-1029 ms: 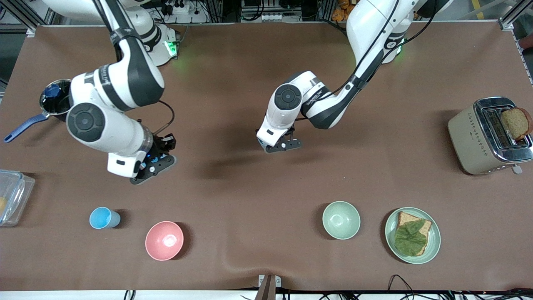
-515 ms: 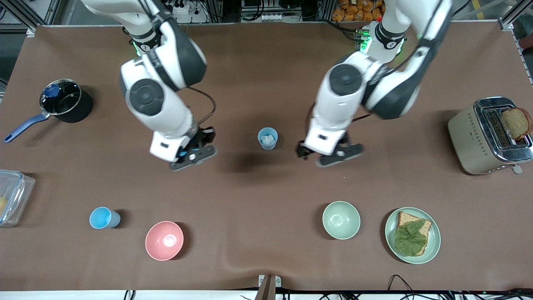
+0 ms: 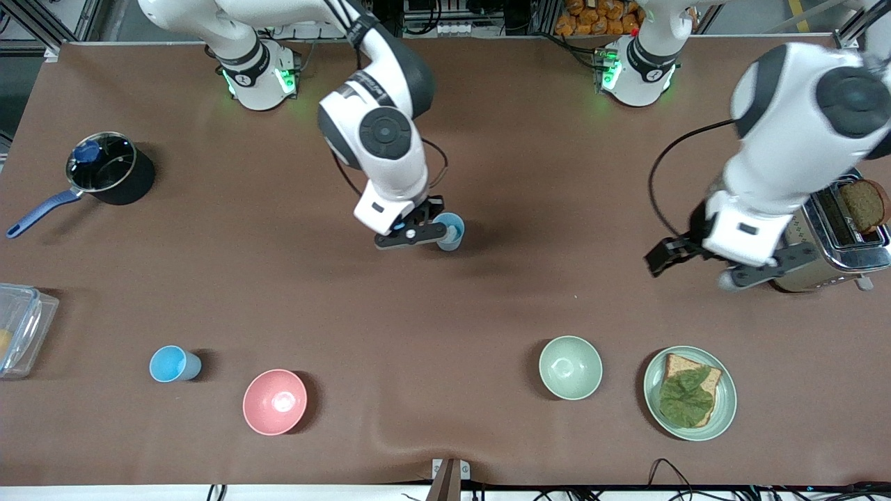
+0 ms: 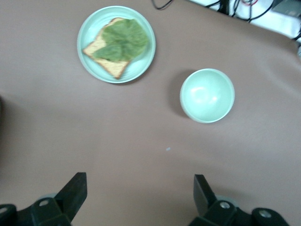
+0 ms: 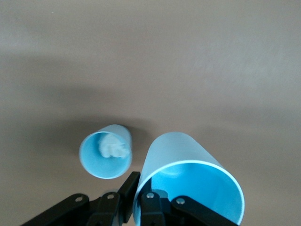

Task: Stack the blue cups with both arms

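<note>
The held cup (image 5: 193, 183) is hanging beside the standing cup's rim (image 5: 105, 133) in the wrist view. My right gripper should keep hold of its cup and move it about 9 cm across, over the standing cup, and about 5 cm down before letting go.
My right gripper (image 3: 411, 235) (image 5: 141, 194) is shut on the rim wall of a light-blue cup (image 5: 188, 157) and holds it over the middle of the table. Just beside it below, a second blue cup (image 5: 106, 150) stands upright with small white pieces inside. In the front view only one blue cup (image 3: 452, 232) shows at the gripper. A third blue cup (image 3: 174, 364) stands alone toward the right arm's end, nearer the camera. My left gripper (image 3: 696, 268) (image 4: 136, 197) is open and empty over bare table beside the toaster.
A pink bowl (image 3: 274, 401) sits beside the third cup. A pale green bowl (image 3: 570, 367) (image 4: 207, 95) and a plate with bread and lettuce (image 3: 689, 393) (image 4: 116, 44) lie nearer the camera. A toaster (image 3: 818, 226), a pot (image 3: 104, 170) and a clear container (image 3: 17, 327) stand at the table's ends.
The right arm swung from its end of the table to the middle, up to the cup with white pieces. The left arm swung away from the middle to the toaster.
</note>
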